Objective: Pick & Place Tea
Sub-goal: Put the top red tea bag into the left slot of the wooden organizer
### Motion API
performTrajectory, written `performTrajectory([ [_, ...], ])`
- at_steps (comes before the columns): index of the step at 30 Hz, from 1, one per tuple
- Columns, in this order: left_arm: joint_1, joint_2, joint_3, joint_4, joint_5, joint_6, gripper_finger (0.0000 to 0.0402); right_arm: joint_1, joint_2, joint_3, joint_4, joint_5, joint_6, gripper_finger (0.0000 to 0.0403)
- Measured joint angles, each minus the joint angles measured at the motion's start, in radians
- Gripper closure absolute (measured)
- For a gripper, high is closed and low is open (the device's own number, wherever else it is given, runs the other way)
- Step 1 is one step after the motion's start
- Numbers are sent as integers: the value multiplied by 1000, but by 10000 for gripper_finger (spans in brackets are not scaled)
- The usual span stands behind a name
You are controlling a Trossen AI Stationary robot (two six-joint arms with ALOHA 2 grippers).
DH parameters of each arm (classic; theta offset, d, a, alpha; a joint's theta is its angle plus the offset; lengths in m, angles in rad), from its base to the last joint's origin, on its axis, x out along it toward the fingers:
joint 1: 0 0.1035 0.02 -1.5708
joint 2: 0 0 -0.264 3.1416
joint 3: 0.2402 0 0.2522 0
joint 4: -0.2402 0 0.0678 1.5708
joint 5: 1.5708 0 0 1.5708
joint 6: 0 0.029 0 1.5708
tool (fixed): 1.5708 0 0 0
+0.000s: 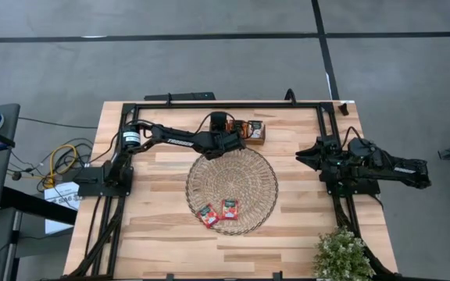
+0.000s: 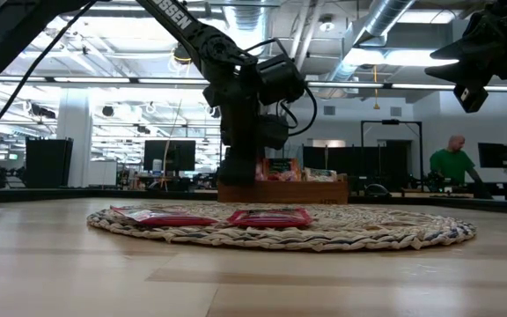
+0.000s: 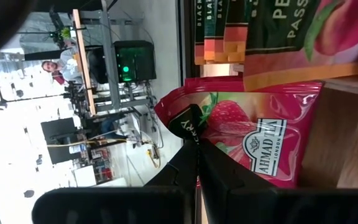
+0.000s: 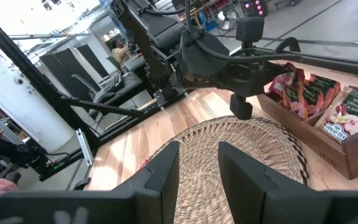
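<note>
The red sachet's edge [image 3: 300, 91] is tucked behind the orange sachet inside the tray's wooden side, so the red sachet would stay in place. My left gripper should open.
A red tea sachet [image 3: 247, 137] stands in the left end compartment of the brown wooden tray [image 1: 255, 131] at the table's far middle. My left gripper [image 1: 235, 137] points forward and slightly down, toward the far side, at that compartment and is shut on the sachet. Other sachets [image 3: 278, 31] stand beside it in the tray. Two red sachets [image 1: 208, 215] [image 1: 230, 208] lie flat on the near part of the round woven mat [image 1: 231, 187]. My right gripper [image 1: 303, 156] waits open and empty at the mat's right, above the table. My left gripper pinches the red sachet's upper edge [image 3: 190, 127] between its two fingers [image 3: 229, 180], which meet on it. The fingers come from the near side, pointing toward the far side and slightly down. The sachet stands on edge below them, beside the tray's wooden wall [image 3: 347, 137]. Whether it is lifted off the tray floor cannot be told.
A black frame [image 1: 225, 104] runs along the table's far and side edges. A small green plant [image 1: 341, 254] stands at the near right corner. Bare table wood lies left [image 1: 158, 203] and right of the mat. A person in green [image 2: 451, 163] is in the room behind.
</note>
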Motion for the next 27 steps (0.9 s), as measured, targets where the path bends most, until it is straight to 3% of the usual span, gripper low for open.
performTrajectory([
  [27,-3,0,0,1,-18,-22,401,0,0,0,0,0,0,300],
])
